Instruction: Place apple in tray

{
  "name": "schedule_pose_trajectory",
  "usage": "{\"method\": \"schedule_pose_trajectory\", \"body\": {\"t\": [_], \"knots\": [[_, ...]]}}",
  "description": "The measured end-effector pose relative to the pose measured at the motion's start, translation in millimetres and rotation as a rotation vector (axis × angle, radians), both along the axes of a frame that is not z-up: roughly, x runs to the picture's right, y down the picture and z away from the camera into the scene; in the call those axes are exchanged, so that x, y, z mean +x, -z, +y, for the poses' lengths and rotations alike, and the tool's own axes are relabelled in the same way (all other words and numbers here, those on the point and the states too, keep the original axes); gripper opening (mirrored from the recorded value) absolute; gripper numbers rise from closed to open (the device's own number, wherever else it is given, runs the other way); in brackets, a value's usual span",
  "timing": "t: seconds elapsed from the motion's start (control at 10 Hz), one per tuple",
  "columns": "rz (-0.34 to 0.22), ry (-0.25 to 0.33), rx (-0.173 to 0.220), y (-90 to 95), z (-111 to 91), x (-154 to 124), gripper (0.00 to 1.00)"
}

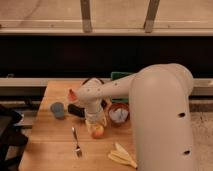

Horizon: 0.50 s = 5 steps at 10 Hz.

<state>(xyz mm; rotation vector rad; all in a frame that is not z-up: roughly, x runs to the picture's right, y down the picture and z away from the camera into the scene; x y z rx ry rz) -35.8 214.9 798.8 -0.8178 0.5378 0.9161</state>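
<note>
The robot's gripper will next grab the apple around its rounded body (97, 132), so that it can place the apple in the green tray (120, 76).
The apple (98, 132), small and orange-yellow with a reddish blush, lies on the wooden table (50, 150) near its middle. My gripper (96, 125) points down right over it, open, with its fingers low on either side of the apple's top. Part of the apple is hidden by the gripper. The green tray (120, 76) sits at the back of the table, and only a strip of it shows behind my arm.
A reddish-brown bowl (119, 113) with something white stands just right of the apple; another bowl (92, 81) is behind the wrist. Left are a grey cup (57, 109) and a red-orange wedge (71, 93). A fork (76, 142) and banana peel (122, 156) lie nearer the front.
</note>
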Motion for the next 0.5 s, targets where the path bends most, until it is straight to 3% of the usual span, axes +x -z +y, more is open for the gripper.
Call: {"method": "schedule_pose_trajectory", "body": {"t": [0.2, 0.5], "knots": [[0.021, 0.000, -0.005, -1.8, 4.0, 5.2, 0.60], [0.032, 0.008, 0.018, 0.4, 4.1, 8.5, 0.30]]}}
